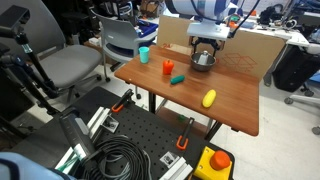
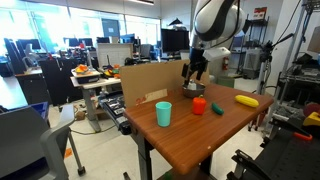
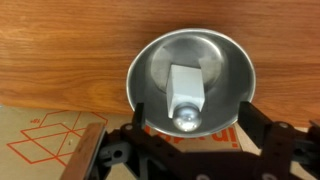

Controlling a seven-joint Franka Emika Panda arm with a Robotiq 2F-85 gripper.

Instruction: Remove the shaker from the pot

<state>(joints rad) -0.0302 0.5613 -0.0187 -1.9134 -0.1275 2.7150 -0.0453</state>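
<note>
The shaker [image 3: 186, 88] has to come out of the pot, so my gripper will next grab its rounded metal top from above, with fingers on opposite sides.
The shiny silver pot [image 3: 150, 62] fills the wrist view on the wooden table. The light-grey shaker [image 3: 186, 88] stands inside it, with its rounded metal top towards the camera. My gripper [image 3: 192, 126] is open just above the pot, one black finger on each side of the rim, holding nothing. In both exterior views the gripper [image 1: 203, 48] [image 2: 196, 72] hangs right over the pot [image 1: 203, 63] [image 2: 193, 89] at the far side of the table. The shaker is visible there.
On the table [image 1: 240, 92] [image 2: 190, 138] are a teal cup [image 1: 144, 54] [image 2: 163, 113], an orange bell pepper [image 1: 169, 68] [image 2: 199, 105], a small green thing [image 1: 177, 78] [image 2: 218, 108] and a yellow ear of corn [image 1: 209, 98] [image 2: 246, 100]. A cardboard sheet [image 1: 250, 45] [image 2: 150, 78] stands behind the pot.
</note>
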